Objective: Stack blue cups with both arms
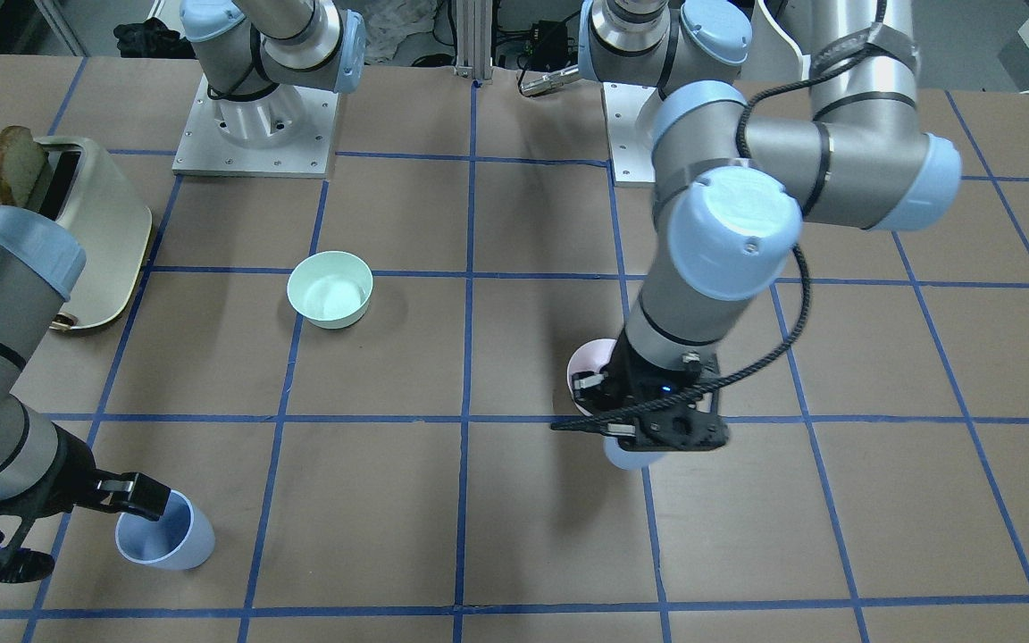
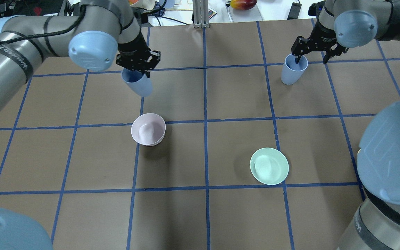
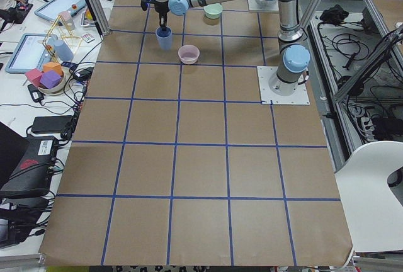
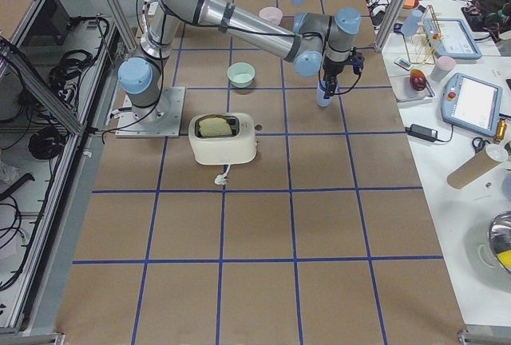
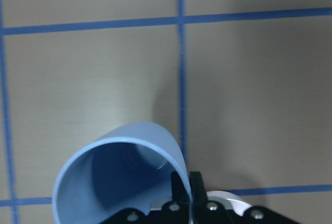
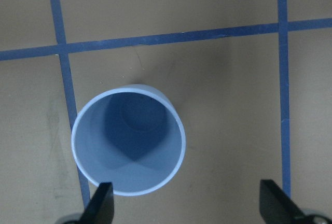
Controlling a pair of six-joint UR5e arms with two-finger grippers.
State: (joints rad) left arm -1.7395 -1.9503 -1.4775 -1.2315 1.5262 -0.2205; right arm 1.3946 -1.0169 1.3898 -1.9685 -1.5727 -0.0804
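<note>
My right gripper grabs the upright blue cup by its rim (image 1: pixel 180 504) next, to stack it with the other blue cup (image 1: pixel 634 455).
My left gripper (image 2: pixel 137 66) is shut on the rim of one blue cup (image 2: pixel 138 85), which hangs tilted below it. In the left wrist view, one finger (image 5: pixel 181 193) is inside the rim of this cup (image 5: pixel 122 177). From the front, the gripper (image 1: pixel 657 429) hides most of the cup (image 1: pixel 631 457). The other blue cup (image 2: pixel 293 71) stands upright on the table at the far right. My right gripper (image 2: pixel 310 57) is open above it. In the right wrist view, its left finger (image 6: pixel 101 206) sits at the rim of that cup (image 6: pixel 128 146) and the other finger stands well clear.
A pale pink bowl (image 2: pixel 148 129) sits just behind the left gripper. A mint-green bowl (image 2: pixel 269 166) sits nearer the robot on the right. A cream toaster (image 1: pixel 90 232) holding toast stands by the right arm's side of the table.
</note>
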